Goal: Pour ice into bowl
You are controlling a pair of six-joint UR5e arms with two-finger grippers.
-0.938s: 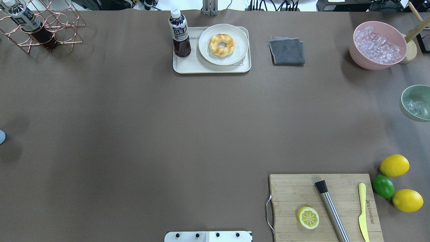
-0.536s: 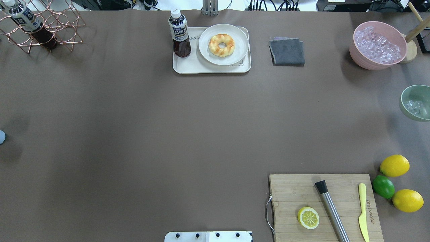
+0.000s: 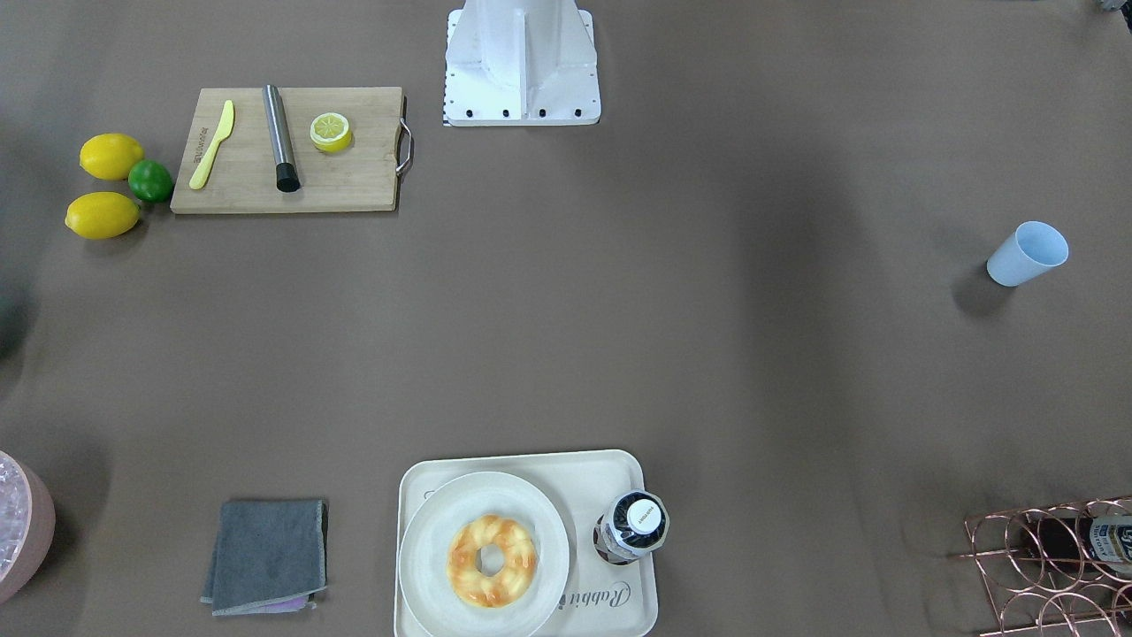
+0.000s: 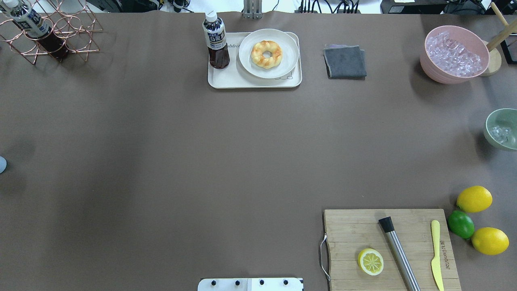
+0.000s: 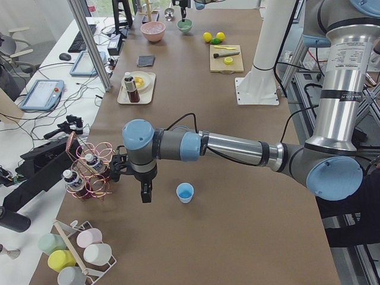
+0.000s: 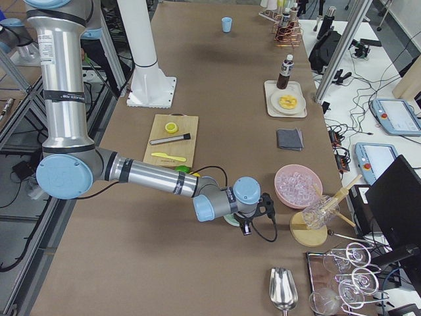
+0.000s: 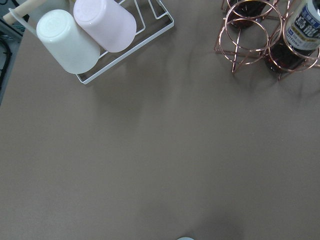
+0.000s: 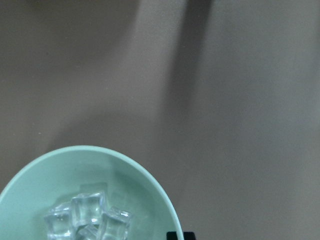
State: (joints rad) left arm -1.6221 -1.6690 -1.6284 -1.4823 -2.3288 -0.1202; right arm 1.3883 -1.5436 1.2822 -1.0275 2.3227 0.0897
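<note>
The mint-green bowl stands level on the tabletop and would remain there, so it is time for my right gripper to release the bowl now.
The mint-green bowl (image 4: 503, 129) is at the table's right edge with a few clear ice cubes (image 4: 500, 133) in it. The right wrist view shows the bowl (image 8: 125, 180), the ice (image 8: 87, 217) and two black fingertips, one on each side of the rim. In the exterior right view my right gripper (image 6: 245, 227) is at the bowl, shut on its rim. My left gripper (image 5: 145, 193) hangs beside the light blue cup (image 5: 185, 192) at the left end. I cannot tell whether it is open or shut.
A pink container full of ice (image 4: 454, 54) stands behind the bowl. A tray (image 4: 226, 79) holds a bottle and a doughnut plate. A grey cloth (image 4: 345, 60), a cutting board (image 4: 347, 230), lemons (image 4: 474, 199) and a copper bottle rack (image 4: 48, 36) are also on the table.
The mint-green bowl has moved slightly right and toward the robot and looks smaller, lower over the table. Nothing else has moved.
</note>
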